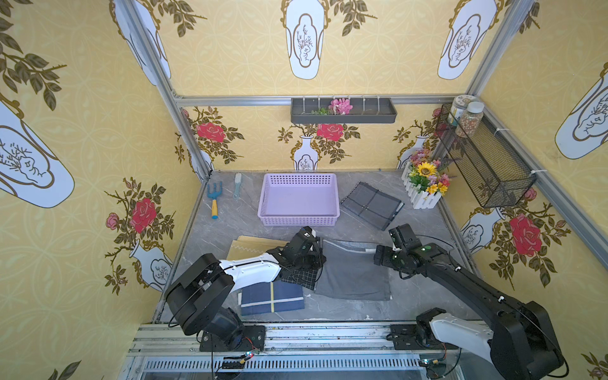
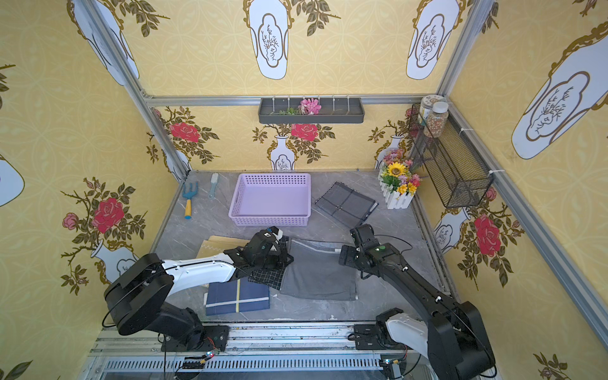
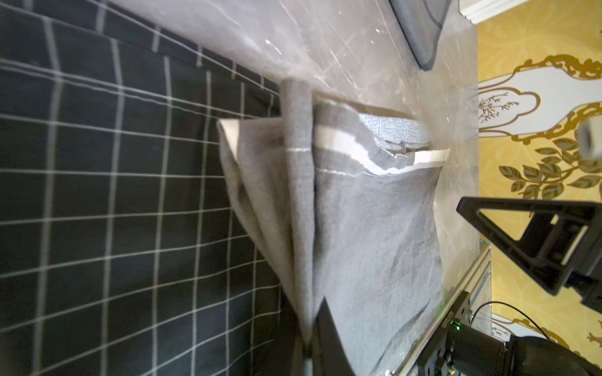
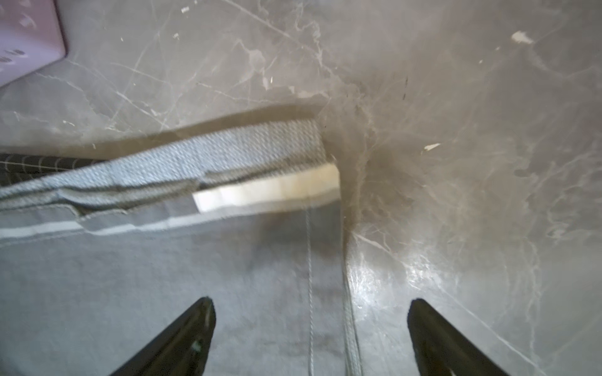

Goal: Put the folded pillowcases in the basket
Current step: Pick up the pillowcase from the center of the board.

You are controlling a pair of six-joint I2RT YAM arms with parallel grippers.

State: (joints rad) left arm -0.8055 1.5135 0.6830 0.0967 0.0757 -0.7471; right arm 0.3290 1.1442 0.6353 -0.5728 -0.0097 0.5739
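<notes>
My right gripper grabs the folded pillowcase's side edge opposite my left gripper next, to lay the pillowcase spread in the basket (image 1: 297, 221).
The grey folded pillowcase (image 1: 353, 273) lies on the marble table in front of the empty lilac basket (image 1: 297, 221), seen in both top views (image 2: 269, 219). My left gripper (image 1: 318, 260) is shut on the pillowcase's left edge. The left wrist view shows that edge pinched up into a ridge (image 3: 303, 201) between the fingertips (image 3: 329, 338). My right gripper (image 4: 312, 304) is open, hovering over the pillowcase's (image 4: 163, 276) right edge, one finger above cloth, the other above bare table. In a top view it sits at the cloth's far right corner (image 1: 378, 255).
A black checked cloth (image 1: 301, 274), a navy folded cloth (image 1: 271, 297) and a tan cloth (image 1: 250, 246) lie under and beside my left arm. A grey plaid folded cloth (image 1: 371, 205) and a flower box (image 1: 424, 184) stand back right. A garden fork (image 1: 214, 200) and brush (image 1: 237, 186) lie back left.
</notes>
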